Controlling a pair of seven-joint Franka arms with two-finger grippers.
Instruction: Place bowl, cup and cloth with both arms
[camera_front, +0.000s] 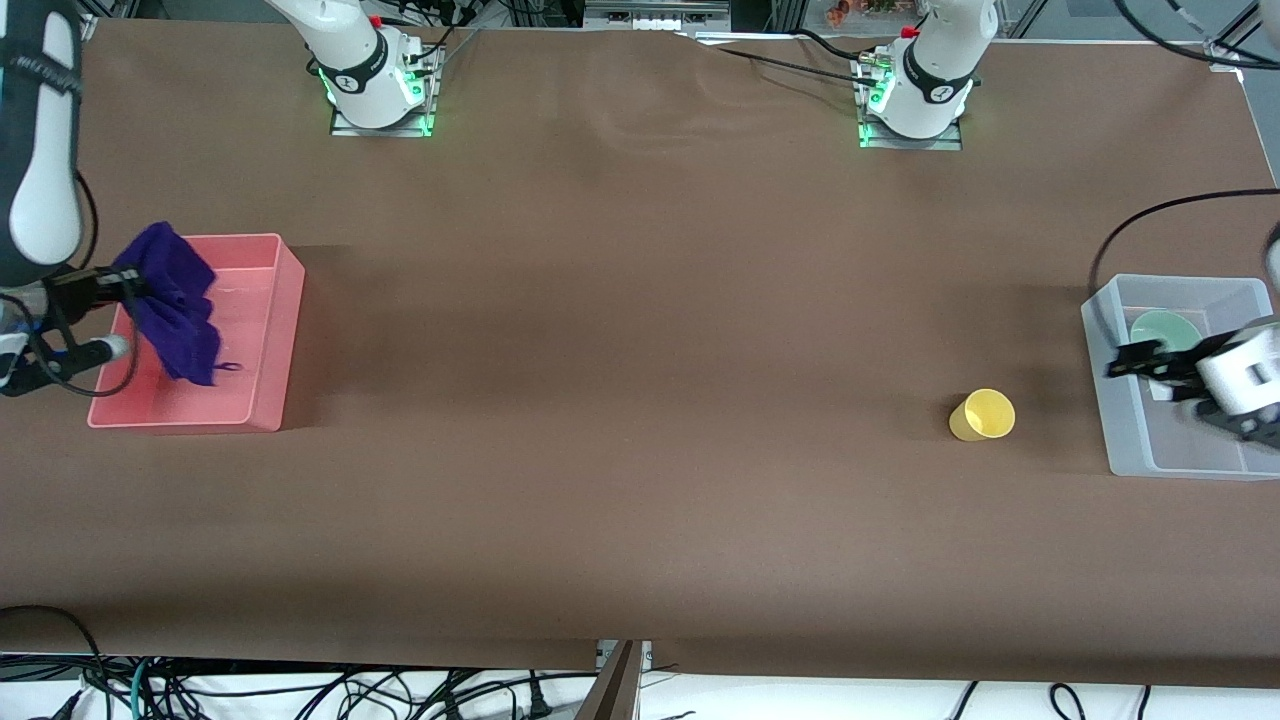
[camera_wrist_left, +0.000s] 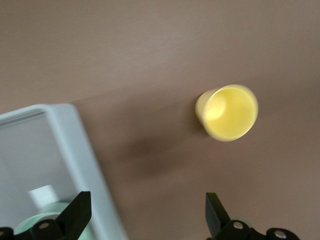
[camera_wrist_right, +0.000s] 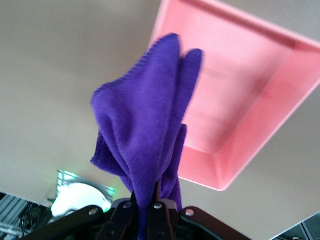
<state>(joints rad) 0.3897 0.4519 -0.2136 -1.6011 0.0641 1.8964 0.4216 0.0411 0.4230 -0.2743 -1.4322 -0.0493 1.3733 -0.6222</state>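
The left gripper grabs the yellow cup by its thin rim (camera_front: 1005, 400) next, since the cup stands open and wide at the top (camera_front: 990, 413).
My right gripper (camera_front: 128, 284) is shut on the purple cloth (camera_front: 176, 312), which hangs over the pink bin (camera_front: 268, 340). In the right wrist view the cloth (camera_wrist_right: 145, 125) drapes from the shut gripper (camera_wrist_right: 152, 204) beside the pink bin (camera_wrist_right: 260, 120). The pale green bowl (camera_front: 1163, 328) sits inside the translucent grey bin (camera_front: 1122, 420). My left gripper (camera_front: 1135, 362) is open and empty over that bin's edge, beside the bowl. The yellow cup (camera_front: 982, 415) stands on the table, nearer the table's middle than the grey bin. The left wrist view shows the cup (camera_wrist_left: 229, 112), the bin's wall (camera_wrist_left: 75, 140), a sliver of bowl (camera_wrist_left: 25, 230) and the open gripper (camera_wrist_left: 145, 217).
The pink bin stands at the right arm's end of the table, the grey bin at the left arm's end. Brown table surface (camera_front: 640, 400) spans between them. A black cable (camera_front: 1120, 240) loops over the table above the grey bin.
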